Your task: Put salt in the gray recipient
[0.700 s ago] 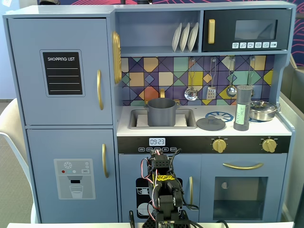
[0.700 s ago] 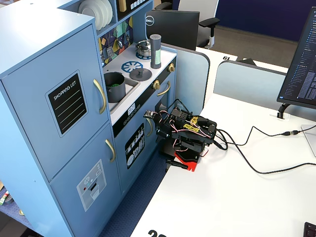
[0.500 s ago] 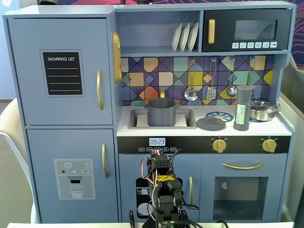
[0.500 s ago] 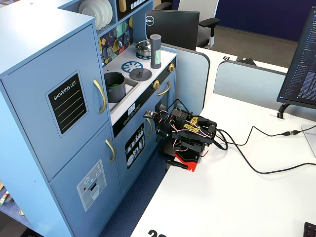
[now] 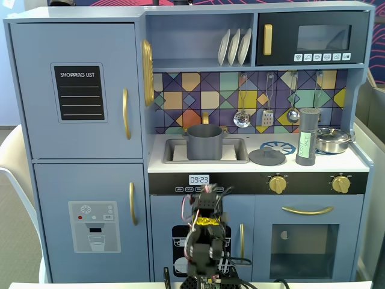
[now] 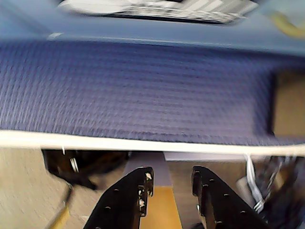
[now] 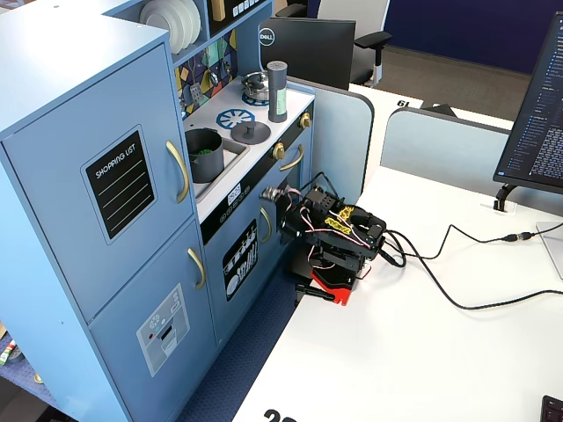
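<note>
The gripper grabs the salt shaker by its labeled body close to the cap next, to put salt in the gray pot.
The salt shaker, a tall gray cylinder with a green label, stands upright on the toy kitchen's counter at the right; it also shows in a fixed view. The gray pot sits in the sink, uncovered, with something green inside in a fixed view. Its flat gray lid lies on the counter between pot and shaker. My gripper is slightly open and empty. The arm is folded low on the white table in front of the kitchen, well below the counter.
A silver pan sits right of the shaker. Utensils hang on the back wall above the counter. Cables run across the white table. A monitor stands at the right. Blue carpet lies below the table edge.
</note>
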